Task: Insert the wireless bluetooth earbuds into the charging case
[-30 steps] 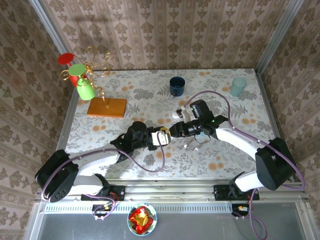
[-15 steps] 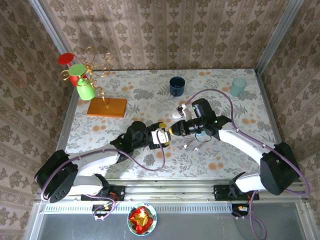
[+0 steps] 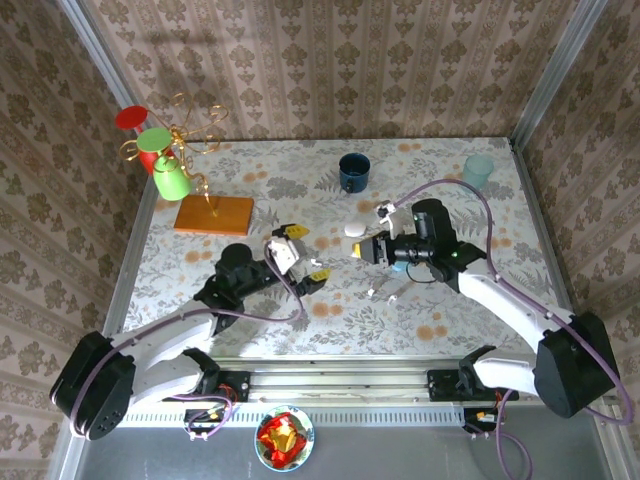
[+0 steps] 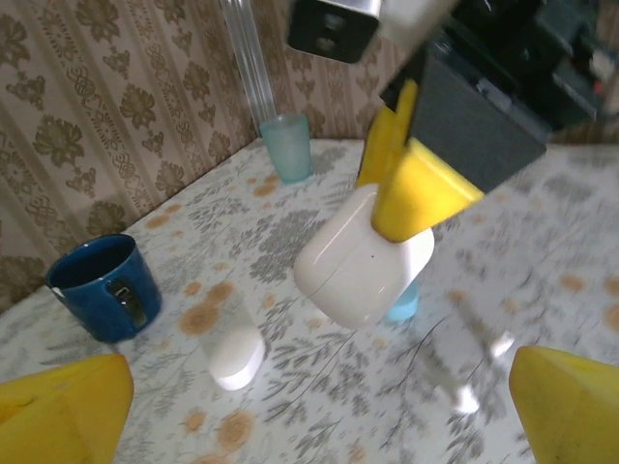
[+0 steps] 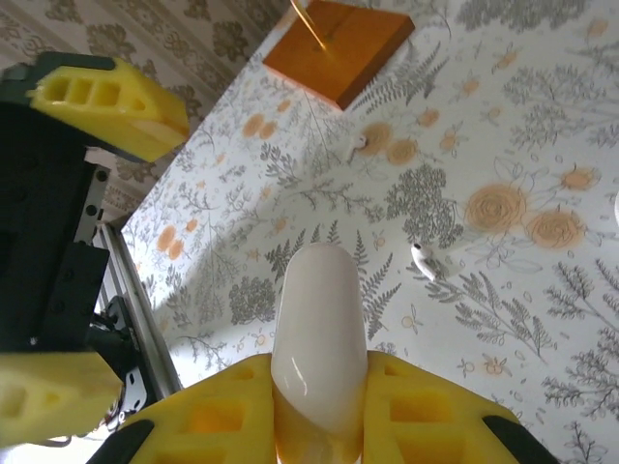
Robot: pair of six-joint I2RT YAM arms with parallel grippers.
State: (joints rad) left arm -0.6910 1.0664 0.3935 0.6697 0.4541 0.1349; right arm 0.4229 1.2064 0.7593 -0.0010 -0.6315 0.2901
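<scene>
The lid of the charging case has to stay free to open so the earbuds can go in. I will next grab the charging case with my left gripper by its body, below the lid seam (image 3: 354,250) (image 4: 340,274).
A white pebble-like charging case (image 4: 360,266) hangs above the table, pinched between the yellow pads of my right gripper (image 3: 368,248), which is shut on it. In the right wrist view the case (image 5: 319,333) stands upright between the pads, lid closed. My left gripper (image 3: 305,254) is wide open just left of the case, with nothing between its fingertips (image 4: 60,411). Two small white earbuds (image 3: 390,297) lie on the table below the right gripper. Two earbuds (image 5: 422,260) show beyond the held case.
A second white case (image 4: 237,353) lies on the table near a dark blue mug (image 3: 353,171). A pale blue piece (image 4: 406,305) sits behind the held case. A teal cup (image 3: 477,171) stands far right. A wooden-based mug stand (image 3: 214,214) is at the left.
My left gripper opened, let go of the white case and drew back to the left. My right gripper closed on the case and carried it to the right.
</scene>
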